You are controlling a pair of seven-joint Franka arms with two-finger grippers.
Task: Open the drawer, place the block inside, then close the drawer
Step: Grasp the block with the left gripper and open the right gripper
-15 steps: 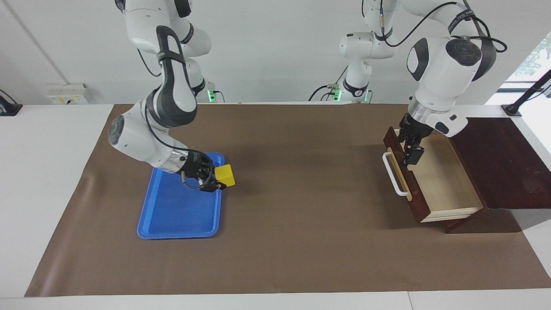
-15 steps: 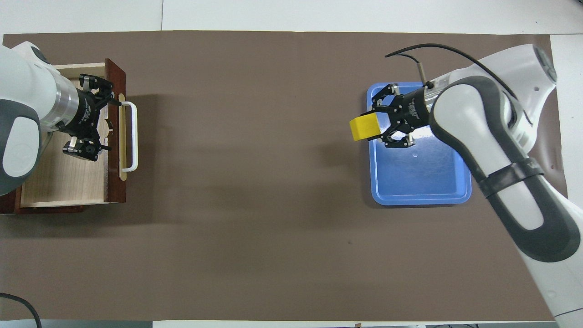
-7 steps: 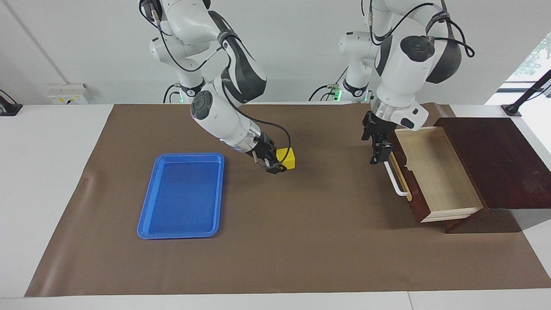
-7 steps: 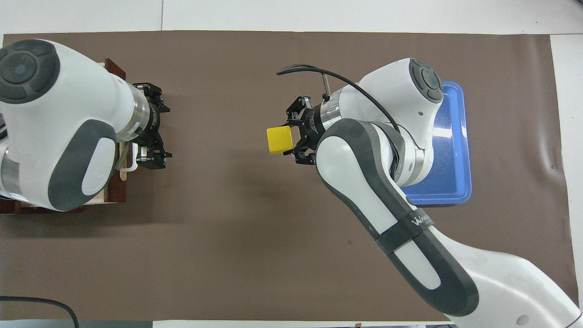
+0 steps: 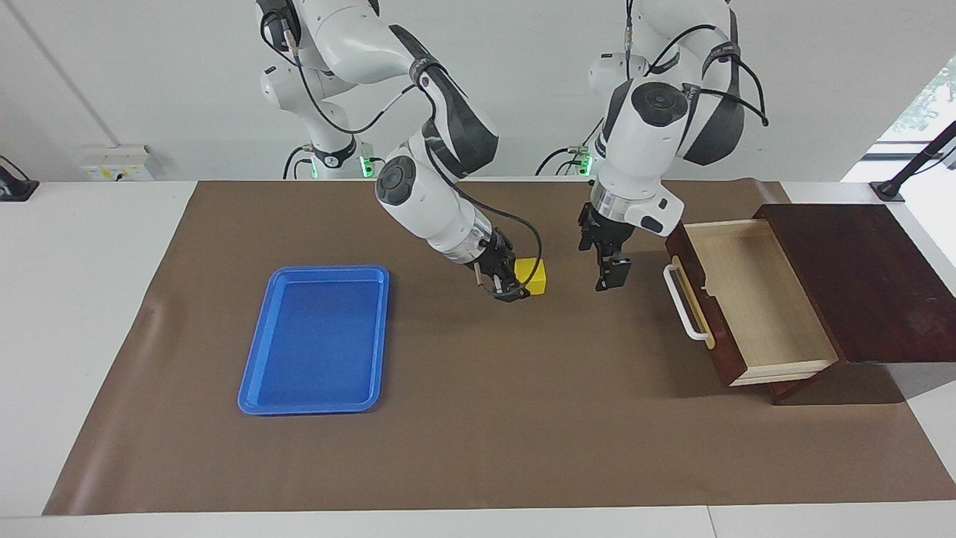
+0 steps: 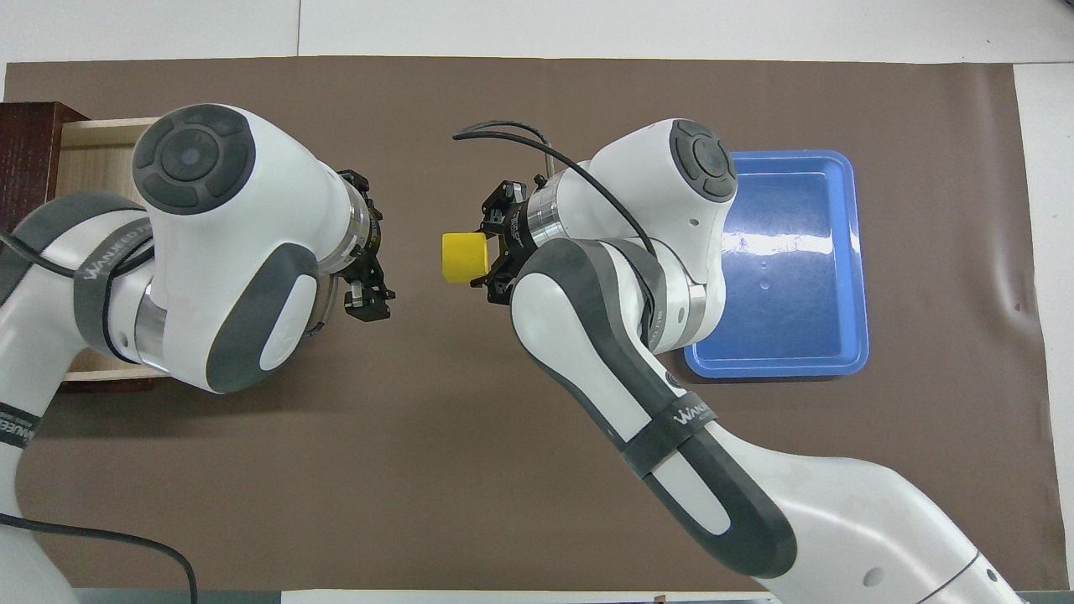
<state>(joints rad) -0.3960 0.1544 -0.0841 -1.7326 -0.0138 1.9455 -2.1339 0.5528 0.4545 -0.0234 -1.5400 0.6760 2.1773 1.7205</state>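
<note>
My left gripper takes hold of the yellow block by its bare loose end (image 6: 454,257) next, since my right gripper's fingers cover one end of the block.
The yellow block (image 5: 533,274) (image 6: 463,257) hangs over the middle of the brown mat, with my right gripper (image 5: 525,283) (image 6: 482,258) shut on it. The drawer (image 5: 718,338) stands pulled out of its dark cabinet toward the left arm's end of the table. Its pale inside holds nothing, and its white handle (image 5: 686,302) faces the block. In the overhead view my left arm covers most of the drawer (image 6: 94,139). My left gripper (image 5: 608,267) (image 6: 374,245) is open with nothing in it, over the mat between the block and the handle.
A flat blue tray (image 5: 257,373) (image 6: 849,356) lies on the mat toward the right arm's end. The dark cabinet top (image 5: 859,276) (image 6: 32,138) sits at the mat's end beside the drawer. The brown mat (image 5: 485,433) covers the table.
My right gripper has carried the block from the tray's edge to the middle of the mat, toward the drawer. My left gripper has moved off the drawer, past the handle, toward the block.
</note>
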